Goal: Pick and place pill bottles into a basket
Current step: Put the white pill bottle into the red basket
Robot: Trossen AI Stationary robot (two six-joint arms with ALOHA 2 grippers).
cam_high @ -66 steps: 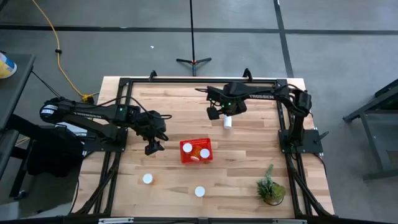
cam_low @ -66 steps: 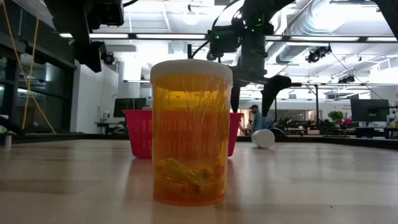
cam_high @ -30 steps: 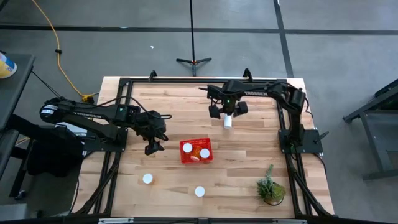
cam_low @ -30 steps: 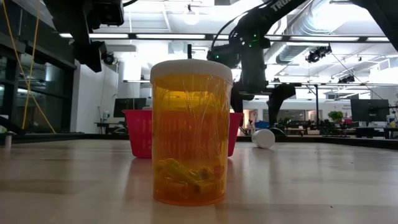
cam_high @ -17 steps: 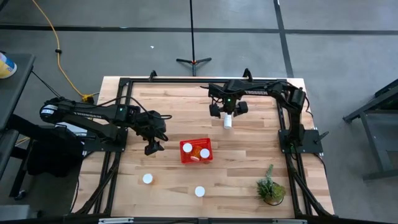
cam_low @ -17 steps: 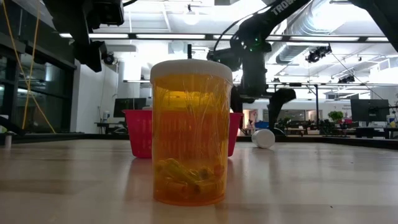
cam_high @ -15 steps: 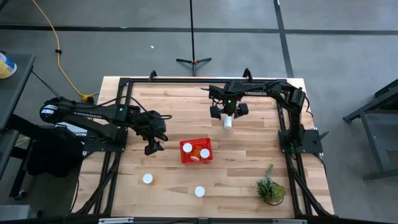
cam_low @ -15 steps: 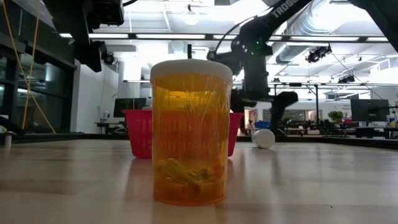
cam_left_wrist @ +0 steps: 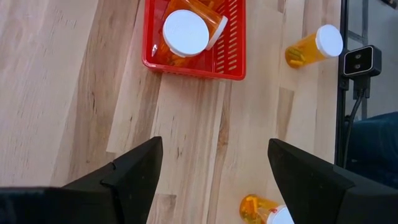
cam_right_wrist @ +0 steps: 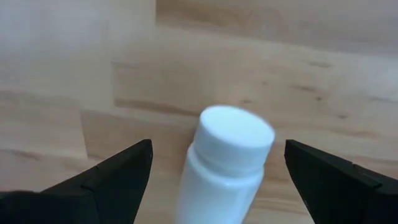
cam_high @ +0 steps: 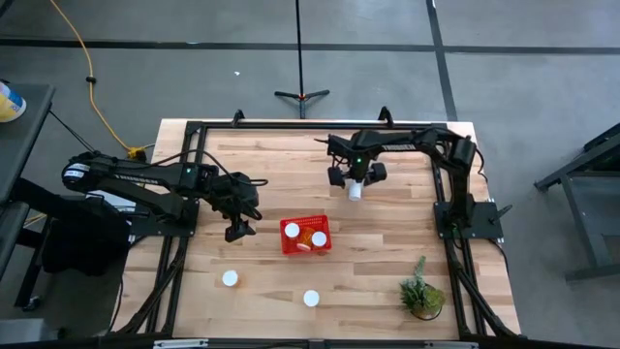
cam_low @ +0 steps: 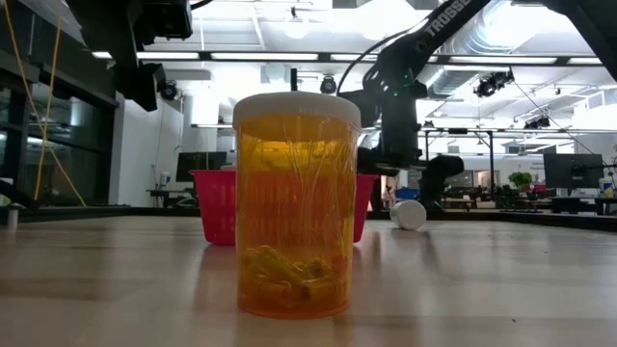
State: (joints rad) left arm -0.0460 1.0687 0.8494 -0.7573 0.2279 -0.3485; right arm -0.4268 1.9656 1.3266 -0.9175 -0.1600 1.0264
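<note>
The robot's right gripper should next grab the white pill bottle by its end with the cap (cam_high: pixel 355 184), to put it into the red basket (cam_high: pixel 305 236).
The red mesh basket (cam_high: pixel 305 236) stands mid-table with orange, white-capped pill bottles (cam_high: pixel 293 230) inside; it also shows in the left wrist view (cam_left_wrist: pixel 229 37). Two more orange bottles stand upright near the front edge (cam_high: pixel 230 278) (cam_high: pixel 311 298); one fills the low view (cam_low: pixel 297 202). An all-white bottle (cam_high: pixel 356 191) lies on its side at the far centre. My right gripper (cam_high: pixel 356 176) is open low over it, and its fingers stand on either side of the bottle (cam_right_wrist: pixel 227 155) without touching. My left gripper (cam_high: pixel 239 230) is open and empty, left of the basket.
A small green potted plant (cam_high: pixel 421 291) stands at the near right corner. A black frame (cam_high: pixel 189 131) runs round the table's edge. Bare wood lies between the basket and the white bottle. A small camera box (cam_left_wrist: pixel 359 61) sits at the table's near edge.
My right gripper has gone a little toward the table's right edge and down, so that its open fingers now stand low on either side of the lying white bottle. The bottle has stayed where it was.
</note>
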